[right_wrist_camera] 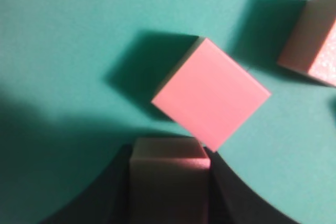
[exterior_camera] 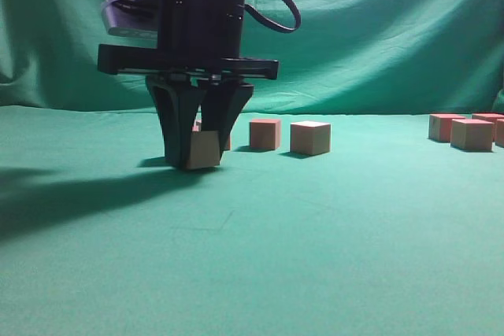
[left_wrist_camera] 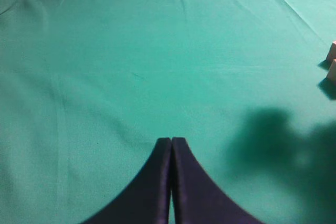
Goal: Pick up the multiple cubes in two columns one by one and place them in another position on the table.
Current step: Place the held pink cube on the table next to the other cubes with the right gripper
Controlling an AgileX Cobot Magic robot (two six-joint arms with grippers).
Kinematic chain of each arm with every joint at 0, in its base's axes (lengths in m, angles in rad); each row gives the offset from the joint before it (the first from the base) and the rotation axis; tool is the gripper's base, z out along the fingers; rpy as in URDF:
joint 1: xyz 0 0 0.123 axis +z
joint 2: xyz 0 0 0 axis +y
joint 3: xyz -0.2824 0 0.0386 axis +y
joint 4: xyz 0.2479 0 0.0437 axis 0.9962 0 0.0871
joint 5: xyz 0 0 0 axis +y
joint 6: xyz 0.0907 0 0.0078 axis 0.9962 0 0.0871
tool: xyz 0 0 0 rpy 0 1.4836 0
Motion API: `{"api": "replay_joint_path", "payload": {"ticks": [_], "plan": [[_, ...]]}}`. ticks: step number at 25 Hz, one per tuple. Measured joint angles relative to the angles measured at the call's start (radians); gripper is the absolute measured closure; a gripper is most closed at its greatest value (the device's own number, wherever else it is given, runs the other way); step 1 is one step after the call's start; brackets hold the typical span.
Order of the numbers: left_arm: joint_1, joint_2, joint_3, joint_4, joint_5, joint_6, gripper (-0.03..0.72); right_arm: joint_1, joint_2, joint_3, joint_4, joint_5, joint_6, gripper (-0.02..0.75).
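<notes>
The lower edge of the tan cube [exterior_camera: 204, 149] meets the green table cloth and the cube would stand, so I need to open my right gripper.
My right gripper [exterior_camera: 202, 155] is shut on a tan cube [exterior_camera: 204, 149] at the level of the green table cloth [exterior_camera: 260, 241], left of centre in the exterior view. The right wrist view shows that cube [right_wrist_camera: 169, 169] between the dark fingers [right_wrist_camera: 169, 153]. A pink cube [right_wrist_camera: 211, 93] lies just beyond it, and another cube [right_wrist_camera: 312, 40] sits at the upper right. Two more cubes [exterior_camera: 265, 133] [exterior_camera: 310, 138] stand to the right of the gripper. My left gripper [left_wrist_camera: 171, 141] is shut and empty above bare cloth. It does not show in the exterior view.
Several cubes [exterior_camera: 472, 134] stand grouped at the far right of the table. Two cube edges [left_wrist_camera: 332, 61] show at the right edge of the left wrist view. A draped green backdrop [exterior_camera: 378, 29] hangs behind the table. The arm's shadow falls on the left.
</notes>
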Motion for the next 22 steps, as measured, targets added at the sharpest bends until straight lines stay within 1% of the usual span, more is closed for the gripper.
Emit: {"api": "replay_joint_path", "payload": {"ticks": [11,12,17,18,19,22], "plan": [[0.000,0.000,0.000,0.000,0.000,0.000,0.688,0.000,0.000,0.000,0.000,0.000,0.000,0.468],[0.000,0.000,0.000,0.000,0.000,0.000,0.688,0.000,0.000,0.000,0.000,0.000,0.000,0.406],[0.000,0.000,0.000,0.000,0.000,0.000,0.688,0.002,0.000,0.000,0.000,0.010,0.000,0.188],[0.000,0.000,0.000,0.000,0.000,0.000,0.688,0.002,0.000,0.000,0.000,0.015,0.000,0.156],[0.000,0.000,0.000,0.000,0.000,0.000,0.688,0.002,0.000,0.000,0.000,0.022,0.000,0.128],[0.000,0.000,0.000,0.000,0.000,0.000,0.688,0.005,0.000,0.000,0.000,0.054,0.000,0.139]]}}
